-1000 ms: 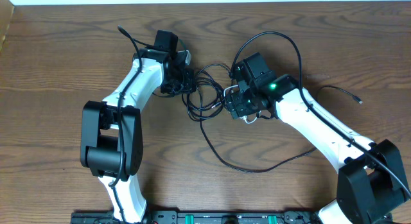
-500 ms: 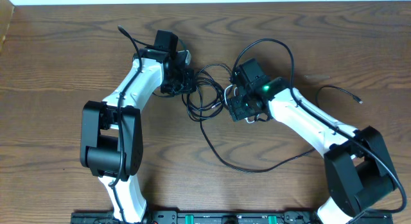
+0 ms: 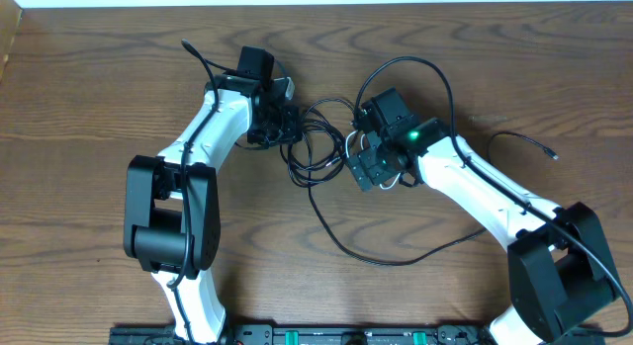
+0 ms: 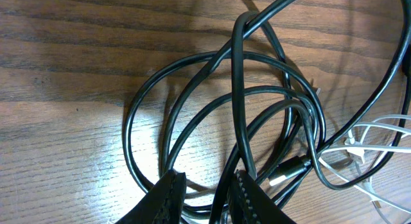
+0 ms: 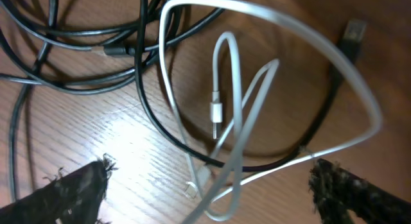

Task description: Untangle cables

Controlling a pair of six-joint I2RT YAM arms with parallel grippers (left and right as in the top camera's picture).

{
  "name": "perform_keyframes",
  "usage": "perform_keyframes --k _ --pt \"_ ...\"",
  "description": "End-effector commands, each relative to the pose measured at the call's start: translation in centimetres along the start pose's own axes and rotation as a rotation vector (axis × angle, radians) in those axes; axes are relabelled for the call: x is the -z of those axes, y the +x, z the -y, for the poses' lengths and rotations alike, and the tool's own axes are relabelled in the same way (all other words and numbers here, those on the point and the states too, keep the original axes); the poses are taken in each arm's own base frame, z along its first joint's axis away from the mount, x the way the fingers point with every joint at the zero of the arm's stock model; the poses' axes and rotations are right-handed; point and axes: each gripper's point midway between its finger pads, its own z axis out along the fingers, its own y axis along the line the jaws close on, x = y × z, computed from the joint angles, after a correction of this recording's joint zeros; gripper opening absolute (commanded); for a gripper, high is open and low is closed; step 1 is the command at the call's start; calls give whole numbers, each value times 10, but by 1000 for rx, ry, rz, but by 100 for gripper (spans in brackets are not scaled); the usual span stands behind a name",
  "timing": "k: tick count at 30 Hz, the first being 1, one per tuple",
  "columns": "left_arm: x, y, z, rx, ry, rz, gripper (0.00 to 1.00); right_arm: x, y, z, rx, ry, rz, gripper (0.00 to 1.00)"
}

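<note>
My right gripper grabs the white cable by its slack loop [image 5: 232, 177] next and leaves the black cable out, to untangle the white cable from the black loops.
The cables lie tangled mid-table between my arms: black loops [image 3: 318, 137] and a white cable [image 3: 358, 139]. One black cable trails toward the front [image 3: 366, 256]; another arcs behind the right arm [image 3: 435, 63]. My left gripper [image 3: 280, 128] sits at the tangle's left side. In the left wrist view its jaws [image 4: 209, 179] stand narrow, with a black cable [image 4: 234, 89] running between them. My right gripper [image 3: 368, 167] is over the white loops. It stands wide open [image 5: 209, 169], and the white cable [image 5: 270, 18] lies slack on the wood between its fingers.
A thin black cable end with a plug [image 3: 539, 145] lies off to the right. A dark rail [image 3: 316, 335] runs along the table's front edge between the arm bases. The table's back edge [image 3: 316, 3] is well behind the tangle, across bare wood.
My right gripper has opened wider and come down over the white cable, after shifting a little to the left. The left arm has not moved.
</note>
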Motion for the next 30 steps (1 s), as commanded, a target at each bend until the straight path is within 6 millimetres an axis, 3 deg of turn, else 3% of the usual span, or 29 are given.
perform_keyframes --k 1,4,9,15,19,23,30 --pt "4 2 -2 9 -13 6 27 23 -17 17 106 106 66 99" --pt "4 2 -2 9 -13 6 27 38 -23 36 121 224 96 99" --pt "4 2 -2 9 -13 6 27 41 -25 42 256 250 89 99" --pt "4 2 -2 9 -13 6 27 32 -29 32 299 100 119 99" --pt "4 2 -2 9 -13 6 27 28 -35 41 265 72 146 99" --pt "4 2 -2 9 -13 6 27 30 -40 32 281 -66 197 99" --pt "4 2 -2 9 -13 6 27 23 -41 39 260 -84 203 99"
